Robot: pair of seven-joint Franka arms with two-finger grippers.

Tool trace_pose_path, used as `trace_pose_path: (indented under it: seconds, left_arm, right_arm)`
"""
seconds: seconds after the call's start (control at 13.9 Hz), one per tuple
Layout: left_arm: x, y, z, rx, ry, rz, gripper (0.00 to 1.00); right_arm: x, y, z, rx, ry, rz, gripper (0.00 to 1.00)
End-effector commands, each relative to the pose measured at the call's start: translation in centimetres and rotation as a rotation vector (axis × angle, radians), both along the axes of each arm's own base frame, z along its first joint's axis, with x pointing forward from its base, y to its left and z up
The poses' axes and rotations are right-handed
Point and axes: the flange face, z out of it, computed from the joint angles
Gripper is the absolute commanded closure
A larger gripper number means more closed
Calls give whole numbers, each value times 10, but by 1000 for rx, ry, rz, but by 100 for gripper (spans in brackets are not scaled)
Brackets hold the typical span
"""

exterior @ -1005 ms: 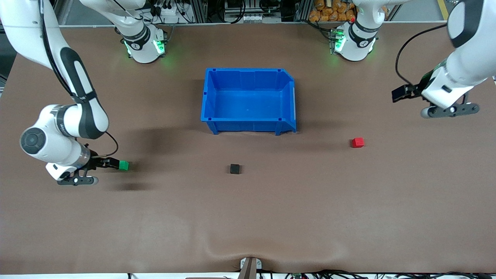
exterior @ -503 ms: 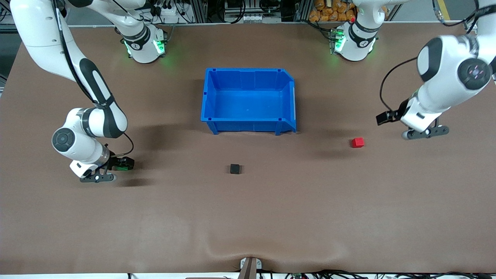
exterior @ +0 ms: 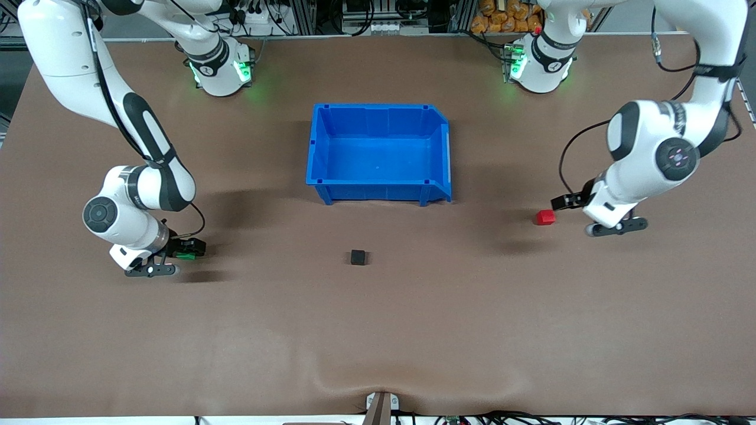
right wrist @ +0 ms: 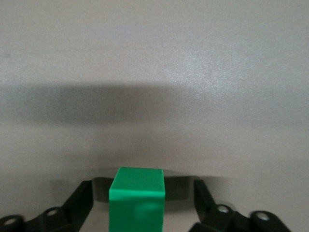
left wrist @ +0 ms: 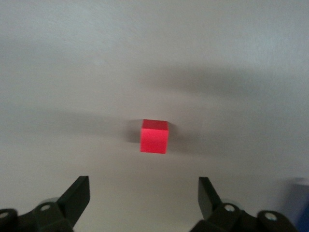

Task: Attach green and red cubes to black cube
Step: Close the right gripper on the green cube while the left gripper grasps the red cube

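Note:
The job is to attach the red cube to the black cube, so my left gripper will grab the red cube's opposite sides next.
The green cube lies on the table at the right arm's end, between the fingers of my right gripper. The right wrist view shows the green cube inside my right gripper, which is open, with a gap on each side of the cube. The red cube lies at the left arm's end. My left gripper is still well above the table near it, open and empty. In the left wrist view the red cube sits ahead of my left gripper. The black cube lies between the two cubes, untouched.
An empty blue bin stands at mid-table, farther from the front camera than the black cube. The brown table cover has a wrinkle at its front edge.
My right gripper has come down so that its fingers flank the green cube, then held nearly still. My left arm has swung down and in, close to the red cube.

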Motion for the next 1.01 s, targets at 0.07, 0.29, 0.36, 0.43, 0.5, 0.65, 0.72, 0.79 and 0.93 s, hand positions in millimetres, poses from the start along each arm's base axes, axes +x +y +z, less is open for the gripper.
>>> trace_pose_path:
  seconds: [0.07,0.29,0.36,0.43,0.5,0.65,0.72,0.79,0.93]
  left_arm:
    - [9,-11,-36,-21,10,4,8]
    - [8,-4,-61,-21,22,8,10]
    - [7,0,-69,-22,31,15,11]
    - [7,3,-77,-24,39,24,17]
    - [7,5,-85,-26,43,28,18]
    - [7,7,-101,-32,36,34,21]
    - [8,7,-105,-34,33,37,28]
    - [8,7,-107,-35,32,40,36]
    - [8,7,-107,-32,32,62,55]
  right_arm:
    - [-4,-2,6,2,-5,-5,100]
    - [-1,-1,16,2,-21,70,100]
    - [1,-2,21,1,-27,116,100]
    - [5,-2,28,-1,-41,176,100]
    - [12,-2,40,-6,-61,258,100]
    - [29,10,67,-4,-62,508,100]
    - [36,19,79,0,-69,601,100]
    - [42,29,88,4,-72,695,100]
    - [54,53,104,22,-69,870,100]
